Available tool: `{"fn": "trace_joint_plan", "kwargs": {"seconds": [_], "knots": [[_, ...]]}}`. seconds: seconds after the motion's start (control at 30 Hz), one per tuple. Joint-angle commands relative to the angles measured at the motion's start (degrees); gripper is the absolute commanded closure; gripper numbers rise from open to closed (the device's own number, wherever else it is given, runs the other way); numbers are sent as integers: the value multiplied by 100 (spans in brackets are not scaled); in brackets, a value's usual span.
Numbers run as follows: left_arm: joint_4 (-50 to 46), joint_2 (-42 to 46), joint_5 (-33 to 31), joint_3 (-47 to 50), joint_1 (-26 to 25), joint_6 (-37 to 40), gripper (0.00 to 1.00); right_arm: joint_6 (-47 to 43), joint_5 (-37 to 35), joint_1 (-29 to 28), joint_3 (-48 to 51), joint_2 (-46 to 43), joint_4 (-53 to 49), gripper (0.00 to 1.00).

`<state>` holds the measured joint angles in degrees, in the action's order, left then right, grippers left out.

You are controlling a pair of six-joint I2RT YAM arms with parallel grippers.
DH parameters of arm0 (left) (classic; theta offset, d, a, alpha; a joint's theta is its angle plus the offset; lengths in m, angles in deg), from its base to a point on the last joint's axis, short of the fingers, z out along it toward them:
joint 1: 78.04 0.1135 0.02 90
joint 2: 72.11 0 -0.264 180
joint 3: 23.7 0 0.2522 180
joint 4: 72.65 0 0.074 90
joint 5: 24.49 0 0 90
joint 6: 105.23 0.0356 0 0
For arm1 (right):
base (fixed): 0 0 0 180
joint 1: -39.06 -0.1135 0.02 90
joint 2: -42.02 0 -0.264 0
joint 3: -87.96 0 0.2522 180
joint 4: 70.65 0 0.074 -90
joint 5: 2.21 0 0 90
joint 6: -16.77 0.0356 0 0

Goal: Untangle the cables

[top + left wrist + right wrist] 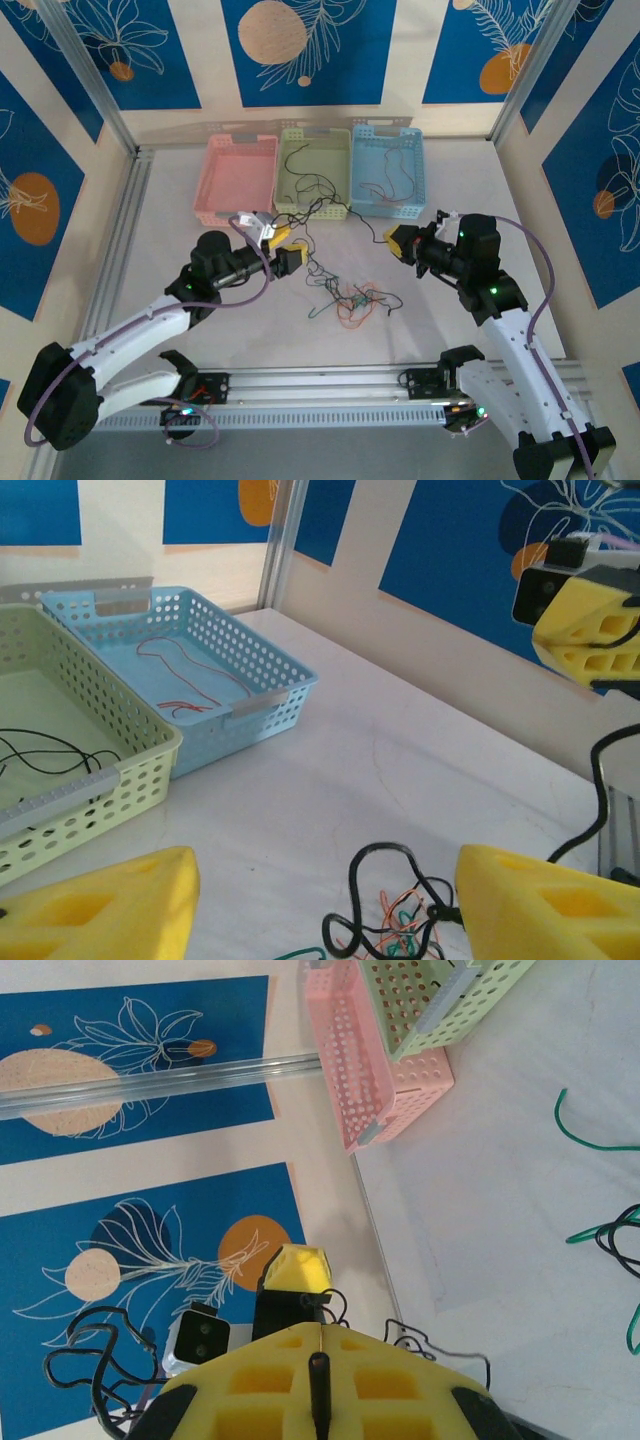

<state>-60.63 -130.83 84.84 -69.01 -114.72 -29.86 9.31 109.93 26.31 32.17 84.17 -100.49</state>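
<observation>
My left gripper next needs to grab the black cable (311, 265) (354, 892) on the side of the knot away from my right gripper. Then the cables can be pulled apart.
The cables lie in a knot (345, 295) of black, orange, red and green strands on the white table between the two arms. My left gripper (281, 245) stands open just left of the knot, beside the green basket's front. In the left wrist view the left gripper (325, 880) has a black loop of the knot (400, 910) between its yellow fingers, and the loop touches the right finger (540, 910). My right gripper (398, 240) hovers right of the knot, shut, its pads (250, 1385) pressed together. A thin dark strip sits in their seam; whether it is a cable I cannot tell.
Three baskets stand in a row at the back: pink (238, 150), green (312, 140) with black strands inside, and blue (388, 135) with a red cable (175, 675). One black strand hangs over the green basket's front edge. Loose green cable (590, 1140) lies on the table.
</observation>
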Motion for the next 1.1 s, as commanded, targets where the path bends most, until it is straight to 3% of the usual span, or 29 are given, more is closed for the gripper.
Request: {"fn": "trace_joint_plan", "kwargs": {"seconds": [0.0, 0.2, 0.43, 0.7, 0.87, 1.07], "knots": [[492, -50, 268, -25, -53, 42, 41, -40, 253, -43, -137, -86, -89, 100], [908, -149, 477, 56, -68, -92, 67, -32, 263, -65, -136, -84, -89, 100], [716, -111, 428, 44, -76, -68, 100, -54, 201, -65, -131, -85, -89, 100], [-246, 276, -399, 110, -91, -42, 100, -211, 301, 319, -188, -75, -159, 100], [-1374, 987, -1087, 120, -90, -238, 100, -582, 673, 1303, -108, -42, -336, 100], [-3234, 2315, -1876, -154, -80, -273, 100, -1679, 800, 2768, 125, 3, -872, 100]]}}
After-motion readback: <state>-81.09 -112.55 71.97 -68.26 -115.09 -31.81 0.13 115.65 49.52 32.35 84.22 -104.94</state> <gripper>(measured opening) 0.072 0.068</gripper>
